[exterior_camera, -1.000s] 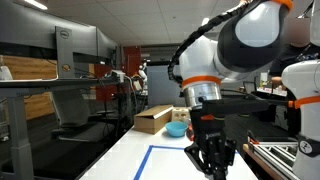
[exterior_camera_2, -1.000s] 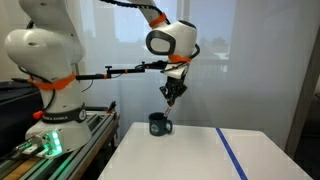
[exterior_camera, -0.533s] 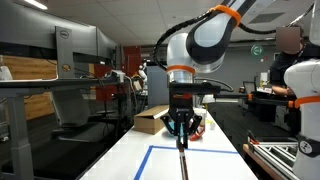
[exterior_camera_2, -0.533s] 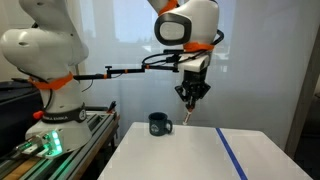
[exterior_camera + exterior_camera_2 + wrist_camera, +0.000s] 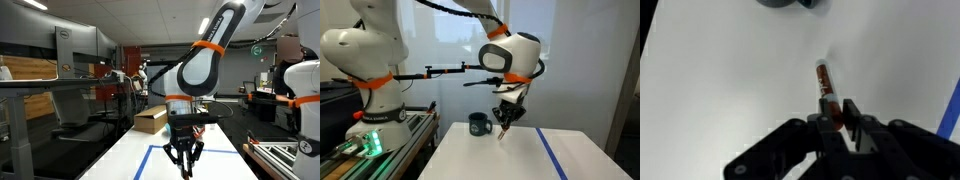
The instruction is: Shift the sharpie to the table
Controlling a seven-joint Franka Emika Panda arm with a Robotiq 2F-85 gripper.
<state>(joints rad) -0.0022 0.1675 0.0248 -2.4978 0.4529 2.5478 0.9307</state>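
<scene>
My gripper should hold the red sharpie (image 5: 503, 131) until it reaches the table below: it hangs tip-first and would drop and tip over if I opened now.
My gripper (image 5: 837, 113) is shut on a red sharpie (image 5: 826, 87) that points down at the white table (image 5: 730, 80); its tip is close above the surface. In both exterior views the gripper (image 5: 183, 155) (image 5: 506, 115) hangs low over the table, with the sharpie (image 5: 503, 131) sticking out below the fingers; in the second, it is to the right of a dark mug (image 5: 479, 124). The mug's edge also shows at the top of the wrist view (image 5: 790, 3). Blue tape (image 5: 150, 160) marks an outline on the table (image 5: 500, 158).
A cardboard box (image 5: 153, 119) and a blue bowl (image 5: 176, 129) sit at the table's far end. The white robot arm's base (image 5: 365, 70) stands beside the table. Workbenches with shelves (image 5: 50, 95) line one side. Blue tape (image 5: 952, 110) runs at the wrist view's right edge.
The gripper has come down toward the table with the sharpie still in it, and has moved away from above the mug.
</scene>
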